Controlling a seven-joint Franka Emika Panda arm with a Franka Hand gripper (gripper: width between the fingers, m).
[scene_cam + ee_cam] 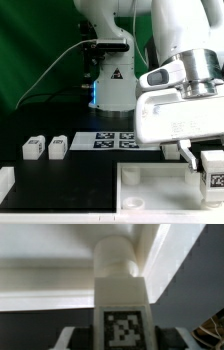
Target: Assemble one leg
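Observation:
The white leg would stand: its rounded end is in the tray-like piece's inner corner (138, 264) in the wrist view, so my gripper should open now.
My gripper (206, 160) is at the exterior view's lower right and is shut on a white leg (213, 172) with a black-and-white tag. In the wrist view the leg (122, 291) runs away from the gripper (120, 340). Its tagged end sits between the two fingers (72, 336). Its rounded far end is against the inner corner of the large white tray-like piece (60, 246), beside the raised rim. That piece (100, 195) lies along the front of the exterior view. Whether the leg's end is seated in it I cannot tell.
Two more white legs (33, 148) (57, 148) lie on the black table at the exterior view's left. The marker board (110, 139) lies flat behind the tray-like piece. The robot's base (108, 85) stands at the back, with a green backdrop.

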